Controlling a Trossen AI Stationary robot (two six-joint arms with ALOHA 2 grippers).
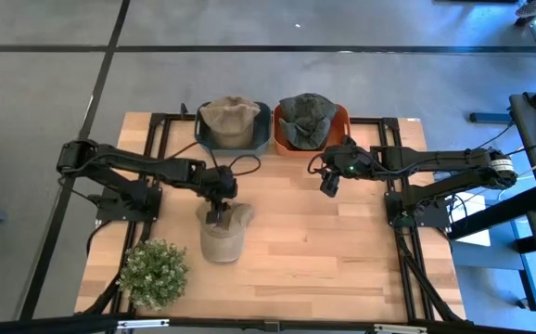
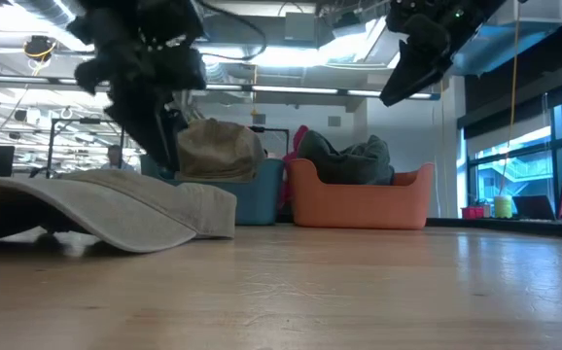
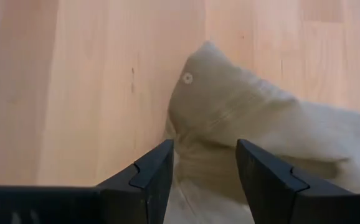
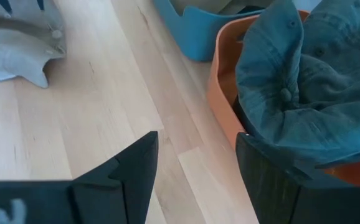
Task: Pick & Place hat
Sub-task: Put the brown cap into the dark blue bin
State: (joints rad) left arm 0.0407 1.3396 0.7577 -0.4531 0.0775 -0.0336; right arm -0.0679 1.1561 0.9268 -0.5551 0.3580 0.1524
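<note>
The beige hat needs to go in the blue bin (image 1: 262,127), so my left gripper will grab the hat by the fold of its top (image 1: 228,215) next.
A beige hat (image 1: 222,237) lies flat on the wooden table, its brim toward the near edge; it also shows in the low view (image 2: 116,209) and the left wrist view (image 3: 242,112). My left gripper (image 1: 217,211) (image 3: 205,144) is open over the hat's far end, pointing down, with one finger on each side of a raised fold of the crown. My right gripper (image 1: 329,184) (image 4: 195,140) hangs open in the air near the orange bin (image 1: 346,125), above the table and holding nothing. My left gripper comes from above at the far end of the beige hat's crown, with a raised fold (image 3: 205,168) between its open fingers. Whether the fingertips touch the cloth, I cannot tell. The hat lies on the table.
At the far edge stand a blue bin (image 1: 266,121) holding another beige hat (image 1: 231,119) and the orange bin holding a dark green hat (image 1: 307,116). A small potted plant (image 1: 154,272) sits at the near left corner. Bare wood stretches across the middle and the near right.
</note>
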